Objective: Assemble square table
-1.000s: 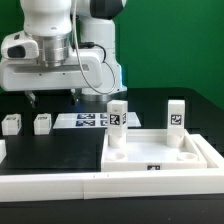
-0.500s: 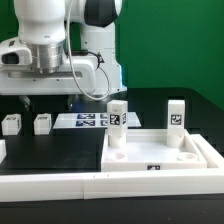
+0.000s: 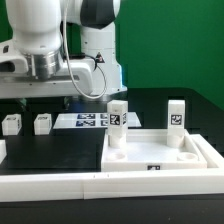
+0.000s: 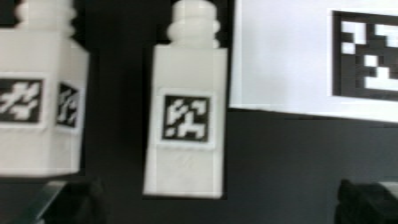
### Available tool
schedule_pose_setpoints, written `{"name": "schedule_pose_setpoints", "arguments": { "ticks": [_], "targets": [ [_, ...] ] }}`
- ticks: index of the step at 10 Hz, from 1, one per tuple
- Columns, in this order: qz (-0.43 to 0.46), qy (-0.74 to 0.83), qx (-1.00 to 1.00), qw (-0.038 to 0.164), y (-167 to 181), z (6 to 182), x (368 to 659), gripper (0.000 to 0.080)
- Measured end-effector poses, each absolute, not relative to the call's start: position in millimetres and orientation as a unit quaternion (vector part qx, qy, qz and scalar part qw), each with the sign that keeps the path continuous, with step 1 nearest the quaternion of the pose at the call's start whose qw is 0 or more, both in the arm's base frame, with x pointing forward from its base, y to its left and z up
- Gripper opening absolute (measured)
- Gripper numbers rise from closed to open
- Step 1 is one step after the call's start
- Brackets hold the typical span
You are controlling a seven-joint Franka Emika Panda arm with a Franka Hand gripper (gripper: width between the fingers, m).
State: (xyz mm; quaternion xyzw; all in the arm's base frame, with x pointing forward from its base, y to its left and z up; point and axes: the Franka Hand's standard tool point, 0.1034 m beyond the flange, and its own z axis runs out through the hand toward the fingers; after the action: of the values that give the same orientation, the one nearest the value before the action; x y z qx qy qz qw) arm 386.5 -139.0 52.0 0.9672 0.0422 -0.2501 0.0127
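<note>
The loose leg is far below my gripper's fingers, so they would miss the leg if I closed now. I should lower my gripper before closing on it.
The white square tabletop (image 3: 150, 158) lies at the front right of the exterior view, with a tag on its front edge. Two white tagged legs stand upright in its far corner sockets (image 3: 117, 118) (image 3: 176, 115). Two loose legs lie on the black worktop at the exterior view's left (image 3: 12, 124) (image 3: 43, 123). My gripper (image 3: 22, 100) hangs above them. In the wrist view the gripper (image 4: 214, 205) is open and empty. One loose leg (image 4: 187, 110) lies between its dark fingertips (image 4: 63, 200), and the other leg (image 4: 39, 90) lies beside it.
The marker board (image 3: 85, 120) lies flat behind the tabletop and shows in the wrist view (image 4: 329, 55) next to the legs. A white rail (image 3: 60, 182) runs along the front and wraps round the tabletop's right side.
The arm has moved toward the exterior view's left, over the two loose legs. The tabletop and all the legs have not moved.
</note>
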Motion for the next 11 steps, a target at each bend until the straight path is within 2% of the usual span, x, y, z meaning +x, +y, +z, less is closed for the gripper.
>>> {"name": "schedule_pose_setpoints", "arguments": {
  "ticks": [1, 2, 4, 11],
  "targets": [
    [-0.265, 0.044, 0.963, 0.017, -143, 51.0, 391, 0.0649],
    [-0.303, 0.038, 0.952, 0.012, -143, 51.6, 384, 0.0649],
    [-0.382, 0.021, 0.924, 0.022, -141, 46.6, 381, 0.0649],
    [-0.392, 0.025, 0.919, 0.028, -143, 25.7, 368, 0.0649]
  ]
}}
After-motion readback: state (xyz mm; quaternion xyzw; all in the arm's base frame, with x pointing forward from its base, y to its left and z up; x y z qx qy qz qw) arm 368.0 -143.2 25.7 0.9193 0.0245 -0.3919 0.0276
